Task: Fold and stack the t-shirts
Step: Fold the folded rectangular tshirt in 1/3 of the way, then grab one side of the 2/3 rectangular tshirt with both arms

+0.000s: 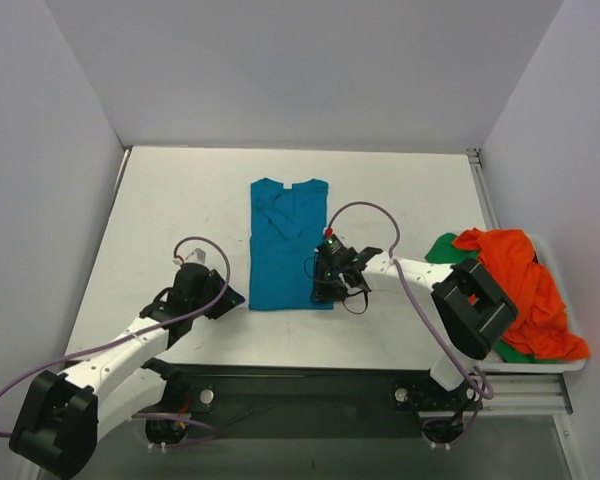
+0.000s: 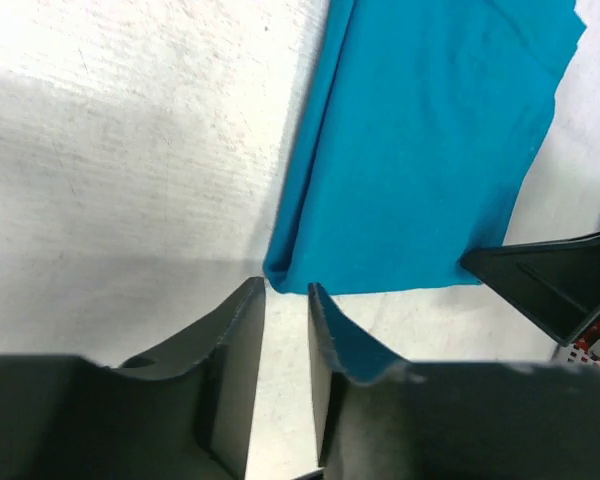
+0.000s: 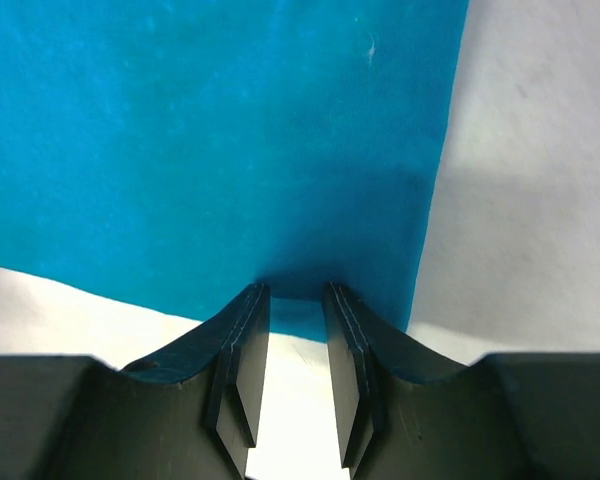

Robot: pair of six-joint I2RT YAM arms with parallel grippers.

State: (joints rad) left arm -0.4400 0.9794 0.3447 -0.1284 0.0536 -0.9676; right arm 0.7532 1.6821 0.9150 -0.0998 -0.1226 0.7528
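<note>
I will next take the teal-blue t-shirt (image 1: 290, 245) with my left gripper by its near hem corner (image 1: 252, 306), across from my right gripper. Then the t-shirt's hem can be folded toward its collar.
The teal-blue t-shirt (image 1: 290, 245) lies flat in the middle of the table, folded into a long narrow strip with the collar at the far end. My left gripper (image 1: 225, 300) is at its near left corner; in the left wrist view the jaws (image 2: 286, 290) stand slightly apart with the shirt's corner (image 2: 430, 140) just past the tips. My right gripper (image 1: 325, 287) is at the near right corner; its jaws (image 3: 295, 290) stand apart, astride the shirt's near hem (image 3: 210, 130). The orange-red t-shirt (image 1: 520, 285) and a green t-shirt (image 1: 442, 248) lie heaped at the right.
The heap rests in a white tray (image 1: 572, 366) at the table's right edge. Grey walls close in the left, back and right sides. The right gripper's dark body (image 2: 555, 290) shows in the left wrist view beside the shirt's hem.
</note>
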